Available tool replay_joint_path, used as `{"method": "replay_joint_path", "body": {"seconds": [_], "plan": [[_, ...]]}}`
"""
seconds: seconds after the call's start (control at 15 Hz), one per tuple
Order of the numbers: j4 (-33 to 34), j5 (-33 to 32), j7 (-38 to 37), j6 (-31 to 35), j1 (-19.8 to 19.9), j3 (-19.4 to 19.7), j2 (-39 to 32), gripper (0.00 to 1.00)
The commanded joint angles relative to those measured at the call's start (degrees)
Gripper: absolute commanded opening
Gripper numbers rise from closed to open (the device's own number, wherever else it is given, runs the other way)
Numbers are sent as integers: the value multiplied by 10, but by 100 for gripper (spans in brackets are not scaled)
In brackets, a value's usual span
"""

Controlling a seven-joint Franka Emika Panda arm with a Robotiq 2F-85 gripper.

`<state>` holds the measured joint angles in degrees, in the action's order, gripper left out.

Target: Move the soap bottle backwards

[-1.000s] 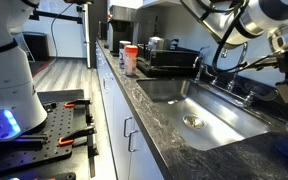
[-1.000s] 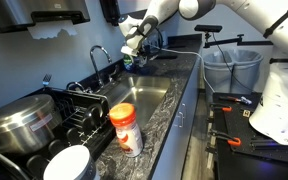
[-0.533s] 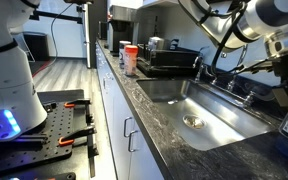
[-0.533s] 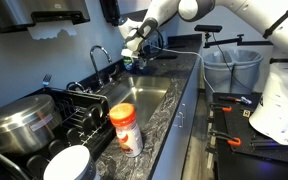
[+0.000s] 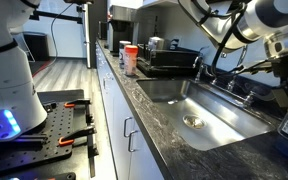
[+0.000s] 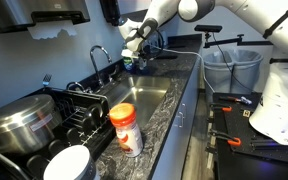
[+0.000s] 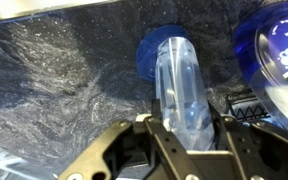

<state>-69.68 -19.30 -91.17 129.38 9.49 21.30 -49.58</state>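
Note:
The blue far end of the soap bottle is over the flat counter and the bottle would end there, so it is time for my gripper to release it now.
In the wrist view the soap bottle [image 7: 178, 85] is a clear, see-through plastic body that lies between the two black fingers of my gripper [image 7: 184, 126]. The fingers press on both of its sides, so the gripper is shut on it. A blue round part [image 7: 149, 58] shows at the bottle's far end, over the dark speckled counter [image 7: 54, 80]. In both exterior views the gripper [image 6: 134, 48] [image 5: 287, 95] hangs over the counter at the end of the sink, by the faucet. The bottle itself is too small to make out there.
An orange-and-white container [image 6: 125, 128] [image 5: 130, 58] stands on the counter by the sink [image 6: 152, 98] [image 5: 199, 112]. A faucet [image 6: 99, 55], a dish rack [image 6: 81, 108] and a steel pot [image 6: 19, 120] line the back. A blue-lidded item [image 7: 281, 50] lies close beside the bottle.

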Motion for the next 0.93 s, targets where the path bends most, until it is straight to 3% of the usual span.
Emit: {"method": "replay_joint_path", "body": {"seconds": [0.0, 0.47, 0.53, 0.6, 0.67, 0.73, 0.87], "plan": [[13, 4, 18, -11, 5, -7, 0, 17], [11, 4, 18, -12, 5, -6, 2, 18], [11, 4, 18, -12, 5, -6, 2, 41], [11, 4, 18, -13, 5, -6, 2, 57], [11, 4, 18, -13, 5, -6, 2, 66], [11, 4, 18, -13, 5, -6, 2, 72], [10, 4, 18, -12, 6, -6, 2, 74]]}}
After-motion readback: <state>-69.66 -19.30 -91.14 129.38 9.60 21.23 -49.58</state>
